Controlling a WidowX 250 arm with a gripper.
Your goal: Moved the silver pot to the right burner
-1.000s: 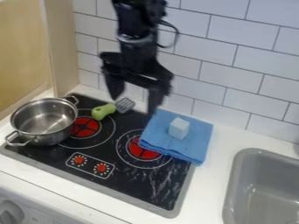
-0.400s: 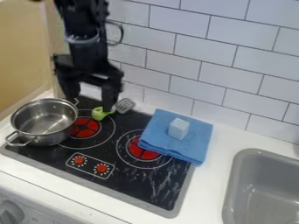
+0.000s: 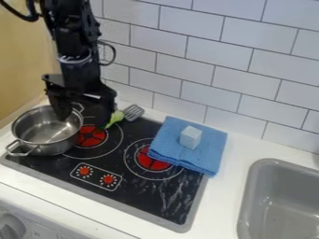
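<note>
The silver pot (image 3: pixel 37 148) needs to shift onto the other burner, so my gripper should grip it by its rim and side next.
The gripper (image 3: pixel 83 115) hangs open over the back right edge of the silver pot (image 3: pixel 37 148). One finger is above the pot's back rim and the other is to the right of the pot, with the back handle (image 3: pixel 77 107) between them. Whether either finger touches the pot I cannot tell. The pot stands upright at the stove's left side, partly beside the left burner (image 3: pixel 92 136). A blue cloth (image 3: pixel 209 149) overlaps the edge of the right burner (image 3: pixel 149 162).
Behind the left burner lies a green-handled spatula (image 3: pixel 133 112), partly behind the gripper. A pale block (image 3: pixel 190 137) rests on the cloth. The grey sink (image 3: pixel 274 205) is at the right, the tiled wall (image 3: pixel 249 70) behind, a wooden panel (image 3: pixel 25 56) at the left.
The arm has moved left and then lower, from behind the middle of the stove to the pot's back right edge. The pot, cloth and block have stayed put.
</note>
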